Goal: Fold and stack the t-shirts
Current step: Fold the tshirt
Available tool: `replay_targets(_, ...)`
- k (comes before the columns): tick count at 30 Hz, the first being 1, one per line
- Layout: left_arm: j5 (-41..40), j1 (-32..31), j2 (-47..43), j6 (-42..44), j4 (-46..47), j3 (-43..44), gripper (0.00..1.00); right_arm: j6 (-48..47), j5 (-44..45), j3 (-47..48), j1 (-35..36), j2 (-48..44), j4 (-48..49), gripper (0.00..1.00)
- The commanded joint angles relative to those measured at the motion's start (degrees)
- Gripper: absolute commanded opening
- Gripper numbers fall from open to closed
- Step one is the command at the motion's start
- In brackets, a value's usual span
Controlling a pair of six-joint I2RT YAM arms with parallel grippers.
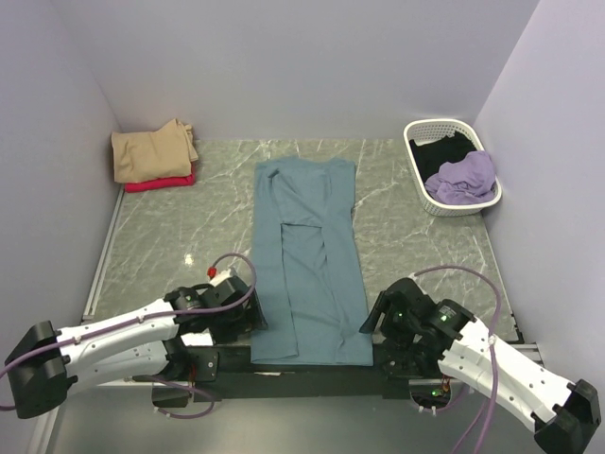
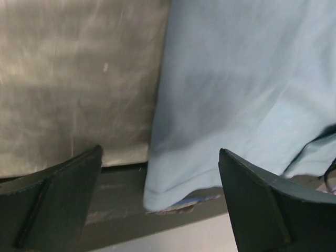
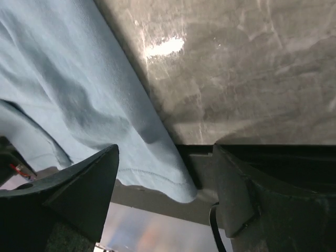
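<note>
The left gripper takes hold of the teal-blue t-shirt (image 1: 307, 255) by its hem corner next, opposite my right gripper's corner, to fold the hem evenly over.
A large dusty teal-blue t-shirt (image 1: 307, 255) lies folded into a long strip down the middle of the table, its hem hanging over the near edge. My left gripper (image 1: 248, 317) is at the hem's left corner, open. In the left wrist view that corner of the shirt (image 2: 236, 79) sits between the spread fingers of the gripper (image 2: 160, 152). My right gripper (image 1: 373, 322) is at the hem's right corner, also open. In the right wrist view the shirt's (image 3: 63, 79) corner lies between the fingers of the gripper (image 3: 167, 149), touching neither.
A folded tan t-shirt (image 1: 151, 151) lies on a red one (image 1: 156, 183) at the back left. The white basket (image 1: 416, 132) at the back right holds a lilac shirt (image 1: 463, 177) and a black one (image 1: 444, 151). Walls close three sides.
</note>
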Motion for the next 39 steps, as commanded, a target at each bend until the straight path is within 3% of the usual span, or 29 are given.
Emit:
replay_targets(1,2.1,-3.2,-3.0,-4.4,0.1,-2.6,1.00,3.8,0.7,-3.4,1.9,-2.1,-0.7,0.77)
replay_targets(10,4.1,-10.5,-6.0,-6.8,4.0,-4.2,0.98,3.3,-2.5,-6.3,3.6,-0.2,4.9,0.67)
replay_targets(15,4.4,-14.5,-4.9,-7.8,5.5,-4.1,0.86,3.8,-2.2,-5.9,5.0,0.5,5.6,0.58)
replay_targets(19,3.7,-17.7,-5.0,-9.7,5.3,-3.9,0.81,4.6,-2.0,-5.9,5.8,0.0,5.2,0.57)
replay_targets(22,3.7,-18.1,-5.5,-10.5,5.9,-4.7,0.77,4.9,-1.8,-6.1,6.0,-0.2,5.4,0.50)
replay_targets(27,-0.3,-18.1,-4.6,-10.7,5.0,-3.9,0.63,4.6,-2.3,-6.7,6.4,0.6,6.6,0.37)
replay_targets(30,-1.7,-18.1,-3.5,-10.2,5.7,-3.2,0.42,4.0,-2.2,-6.4,6.5,1.1,7.4,0.29)
replay_targets(32,-1.9,-18.1,-2.1,-9.5,6.2,-2.8,0.34,3.8,-2.1,-6.3,6.6,1.7,7.9,0.21)
replay_targets(36,-2.9,-18.1,-0.4,-8.1,5.8,-0.5,0.01,1.7,-1.5,-4.7,6.7,2.1,9.6,0.04)
replay_targets(39,-4.4,-18.4,-1.3,-6.4,4.0,2.6,0.01,-0.6,1.3,-1.1,6.9,2.0,9.3,0.00)
